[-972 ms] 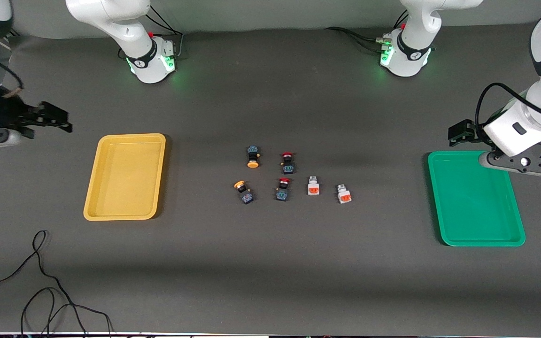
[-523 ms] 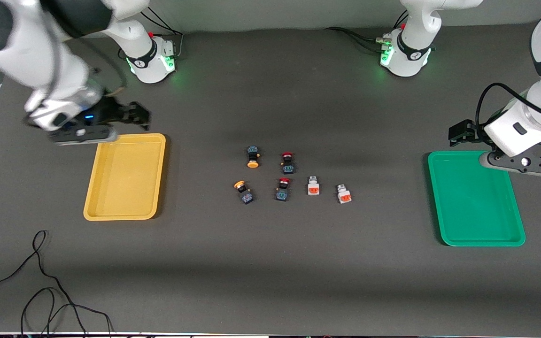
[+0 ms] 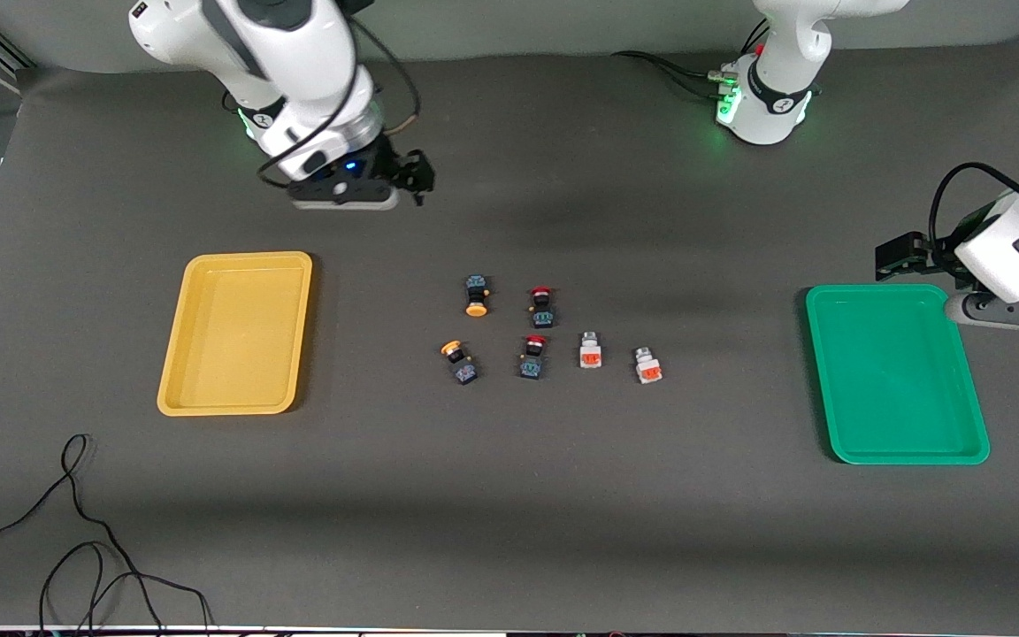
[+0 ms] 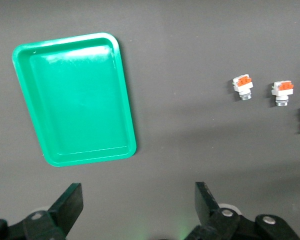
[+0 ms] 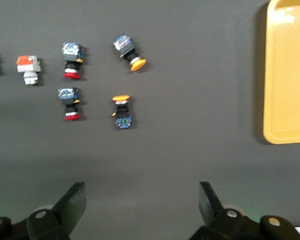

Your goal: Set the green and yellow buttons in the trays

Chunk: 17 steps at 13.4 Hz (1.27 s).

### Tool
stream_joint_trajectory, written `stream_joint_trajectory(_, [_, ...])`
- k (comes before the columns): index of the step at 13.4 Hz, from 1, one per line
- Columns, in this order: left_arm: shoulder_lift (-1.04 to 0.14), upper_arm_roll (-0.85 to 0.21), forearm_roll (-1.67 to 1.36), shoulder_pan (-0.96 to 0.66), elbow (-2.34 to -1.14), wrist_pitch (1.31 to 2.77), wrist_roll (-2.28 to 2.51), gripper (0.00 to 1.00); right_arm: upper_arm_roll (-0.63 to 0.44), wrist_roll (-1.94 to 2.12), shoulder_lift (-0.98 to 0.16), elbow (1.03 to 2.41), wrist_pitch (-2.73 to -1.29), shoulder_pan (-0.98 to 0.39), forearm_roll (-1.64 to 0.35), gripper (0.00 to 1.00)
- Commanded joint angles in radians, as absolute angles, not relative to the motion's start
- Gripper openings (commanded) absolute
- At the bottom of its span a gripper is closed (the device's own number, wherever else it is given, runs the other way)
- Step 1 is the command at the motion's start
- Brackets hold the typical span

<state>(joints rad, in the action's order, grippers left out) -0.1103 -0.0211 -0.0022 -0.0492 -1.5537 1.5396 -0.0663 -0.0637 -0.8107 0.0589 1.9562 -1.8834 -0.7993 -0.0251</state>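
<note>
A yellow-capped button will go in the yellow tray point(image 3: 235, 332) next, and my right gripper will grab it by its black middle below the cap point(image 3: 476, 297).
Two yellow-capped black buttons point(image 3: 475, 296) point(image 3: 457, 361) and two white-grey blocks with orange faces point(image 3: 590, 350) point(image 3: 647, 365) lie mid-table. The yellow tray point(image 3: 235, 332) is toward the right arm's end, the green tray point(image 3: 897, 372) toward the left arm's end; nothing lies in either. My right gripper point(image 3: 417, 177) hangs open and empty over bare table; its wrist view shows the yellow-capped buttons point(image 5: 128, 51) point(image 5: 122, 111) ahead of its open fingers point(image 5: 142, 200). My left gripper point(image 3: 894, 257) is open over the table beside the green tray's point(image 4: 75, 100) corner, holding nothing point(image 4: 138, 200).
Two red-capped black buttons point(image 3: 542, 306) point(image 3: 533, 356) lie among the others, between the yellow-capped ones and the white blocks. A loose black cable point(image 3: 76, 531) curls near the front edge at the right arm's end. The arm bases point(image 3: 762, 97) stand along the table's edge farthest from the front camera.
The right arm has swung from off the table's end, past the yellow tray's corner, to above the table's middle. The left gripper has drifted slightly toward its own end. Nothing on the table moved.
</note>
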Motion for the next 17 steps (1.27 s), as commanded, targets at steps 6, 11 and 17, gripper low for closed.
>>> stream_joint_trajectory(6, [-0.227, -0.100, -0.026, -0.074, -1.453, 1.520, 0.006, 0.99, -0.077, -0.870, -0.153, 1.971, -2.116, -0.867, 0.008, 1.00])
stream_joint_trajectory(11, [-0.343, -0.103, -0.029, -0.172, -1.457, 1.574, 0.173, 0.99, -0.080, -0.871, -0.326, 2.115, -2.512, -0.867, 0.008, 1.00])
stream_joint_trajectory(17, [-0.524, -0.101, -0.029, -0.302, -1.499, 1.796, 0.394, 0.99, -0.083, -0.888, -0.501, 2.069, -2.625, -0.868, 0.006, 1.00])
